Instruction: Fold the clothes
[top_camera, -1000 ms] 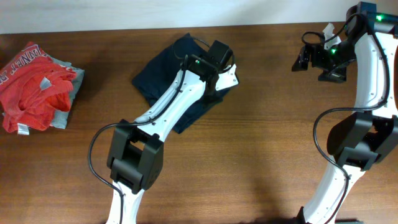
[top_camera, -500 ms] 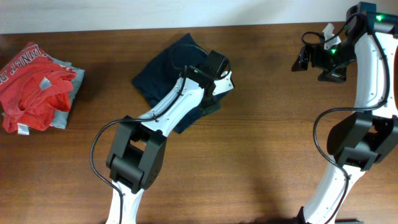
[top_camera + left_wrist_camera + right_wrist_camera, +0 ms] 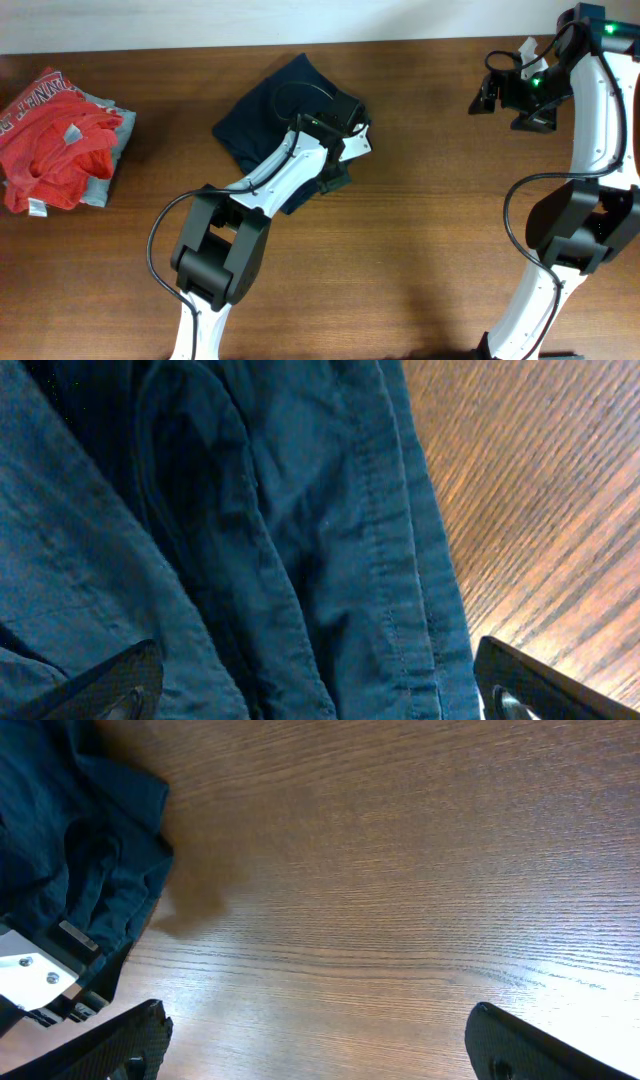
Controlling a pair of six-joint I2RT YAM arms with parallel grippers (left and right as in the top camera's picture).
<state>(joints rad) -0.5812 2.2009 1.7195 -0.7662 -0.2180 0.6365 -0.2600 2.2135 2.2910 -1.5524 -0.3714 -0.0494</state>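
Note:
The dark navy garment [image 3: 262, 112] has to go on top of the red printed garment [image 3: 60, 145]. My left gripper needs to grab it by its seamed edge, with the folded layers pinched together.
The dark navy garment [image 3: 262, 112] lies folded in a bunched heap at the back middle of the table. My left gripper [image 3: 340, 172] is open low over its right edge. In the left wrist view its fingertips [image 3: 320, 685] straddle the seamed folds of the navy cloth [image 3: 300, 520] with nothing gripped. My right gripper [image 3: 487, 97] is open and empty, high over the bare wood at the back right. The right wrist view shows its fingers [image 3: 320, 1040] wide apart over the table and the navy garment [image 3: 70, 840] at the far left.
A red printed garment [image 3: 55, 125] lies on a light grey one [image 3: 103, 175] at the far left of the wooden table [image 3: 430, 230]. A white wall runs along the table's back edge.
My left gripper has slid down and left along the garment's right edge, and the cloth has stayed where it was. The right arm has not moved.

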